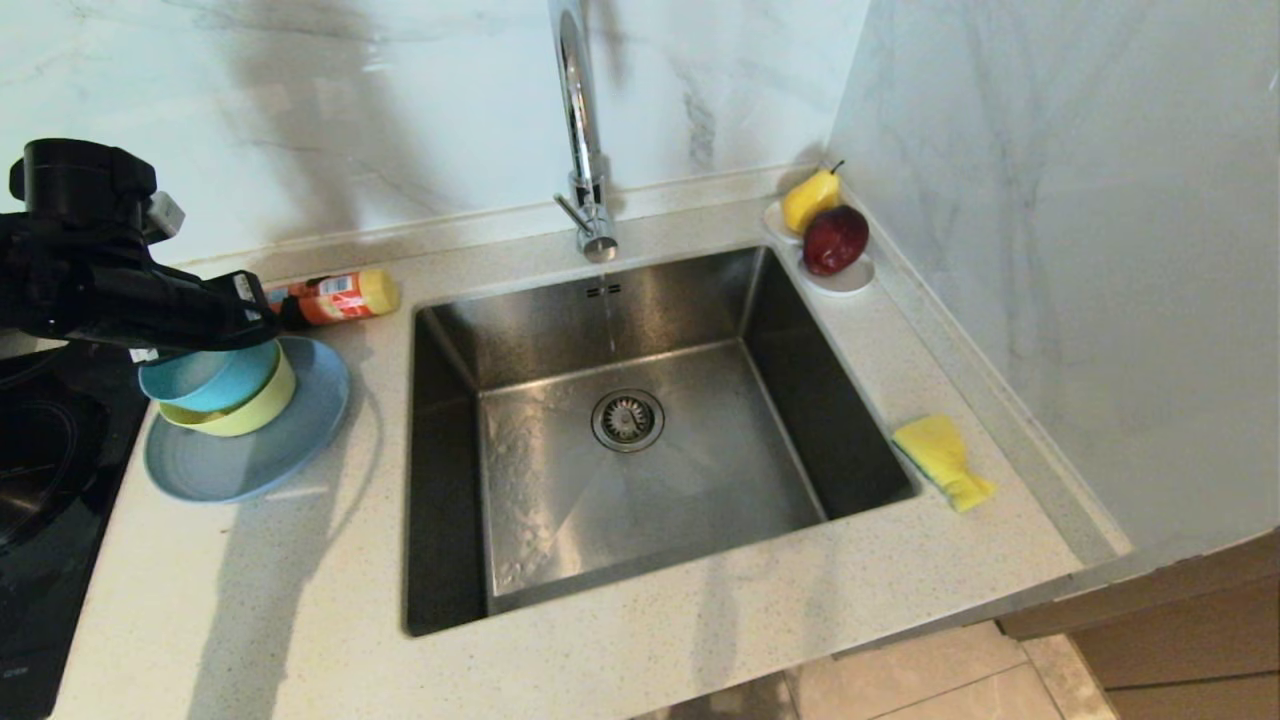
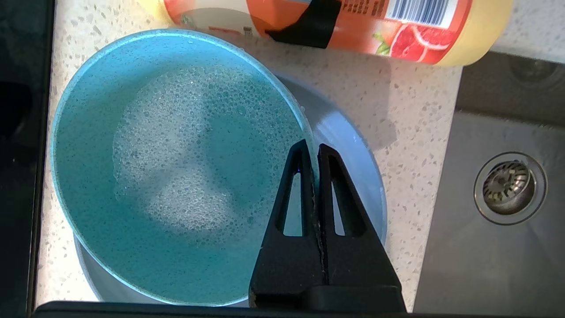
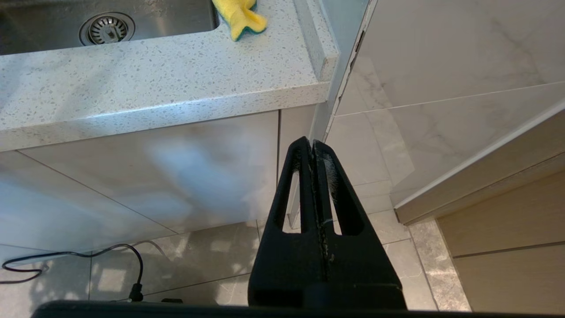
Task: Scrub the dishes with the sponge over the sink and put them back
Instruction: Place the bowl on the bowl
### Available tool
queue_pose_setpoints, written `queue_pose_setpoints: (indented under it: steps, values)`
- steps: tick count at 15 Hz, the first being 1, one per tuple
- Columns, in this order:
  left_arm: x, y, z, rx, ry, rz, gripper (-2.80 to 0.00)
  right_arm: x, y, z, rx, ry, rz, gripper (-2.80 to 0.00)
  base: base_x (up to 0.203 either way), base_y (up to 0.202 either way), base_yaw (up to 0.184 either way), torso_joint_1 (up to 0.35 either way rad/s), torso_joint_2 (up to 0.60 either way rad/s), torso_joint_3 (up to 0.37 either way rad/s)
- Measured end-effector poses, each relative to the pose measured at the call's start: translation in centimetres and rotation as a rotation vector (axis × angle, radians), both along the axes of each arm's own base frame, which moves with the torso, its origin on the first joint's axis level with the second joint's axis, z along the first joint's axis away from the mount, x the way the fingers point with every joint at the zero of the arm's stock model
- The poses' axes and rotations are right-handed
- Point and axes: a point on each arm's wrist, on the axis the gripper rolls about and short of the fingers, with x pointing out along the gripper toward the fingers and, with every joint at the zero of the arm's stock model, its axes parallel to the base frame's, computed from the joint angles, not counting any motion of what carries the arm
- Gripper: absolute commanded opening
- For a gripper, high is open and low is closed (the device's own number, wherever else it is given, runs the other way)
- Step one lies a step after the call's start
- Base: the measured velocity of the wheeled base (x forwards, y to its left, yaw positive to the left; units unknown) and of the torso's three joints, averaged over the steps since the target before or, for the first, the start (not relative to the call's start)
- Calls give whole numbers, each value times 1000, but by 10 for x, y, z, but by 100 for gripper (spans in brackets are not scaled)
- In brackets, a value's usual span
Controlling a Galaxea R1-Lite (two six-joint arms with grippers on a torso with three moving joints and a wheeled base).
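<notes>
My left gripper is ready to release the teal bowl and needs to let go of it. The teal bowl's bottom [image 1: 206, 386] is inside the yellow-green bowl's rim [image 1: 274, 408], so the teal bowl would rest nested there.
The small teal-blue bowl [image 1: 205, 380] [image 2: 176, 176] has soap foam inside. It sits tilted in the pale yellow-green bowl [image 1: 250, 415], which stands on the grey-blue plate [image 1: 240, 460] [image 2: 353, 145] left of the sink [image 1: 560, 500]. My left gripper [image 1: 262, 335] [image 2: 311, 148] is shut on the teal bowl's rim, one finger inside and one outside. The yellow sponge [image 1: 940, 460] [image 3: 240, 15] lies on the counter right of the sink. My right gripper [image 3: 311, 143] hangs shut and empty below the counter's front edge, facing the cabinet.
No water runs from the chrome faucet [image 1: 580, 130]. An orange detergent bottle [image 1: 340, 297] [image 2: 353, 22] lies behind the dishes. A white dish with a pear and an apple [image 1: 835, 240] stands back right. A black hob [image 1: 40, 470] borders the left.
</notes>
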Motion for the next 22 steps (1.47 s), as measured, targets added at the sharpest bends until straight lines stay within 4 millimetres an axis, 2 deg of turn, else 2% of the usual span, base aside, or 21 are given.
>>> queue_pose_setpoints:
  steps: [2,3,9,14,15,20,22]
  values:
    - [0,0,-1,1,9,-2,-280,0,0,0,0,0,0,-280,0,0,0,0,0,0]
    - [-1,0,-2,6,13,-4,0,0,0,0,0,0,0,-280,0,0,0,0,0,0]
    - [-3,-1,2,13,4,-6,0,0,0,0,0,0,0,-280,0,0,0,0,0,0]
    - [-17,-4,25,5,-48,-4,0,0,0,0,0,0,0,-280,0,0,0,0,0,0]
    - [-24,-5,32,-4,-53,-5,-280,0,0,0,0,0,0,-280,0,0,0,0,0,0]
    - [-63,-16,68,-80,-114,-110,-280,0,0,0,0,0,0,-280,0,0,0,0,0,0]
    - [-75,-21,76,-77,-139,-153,-280,0,0,0,0,0,0,-280,0,0,0,0,0,0]
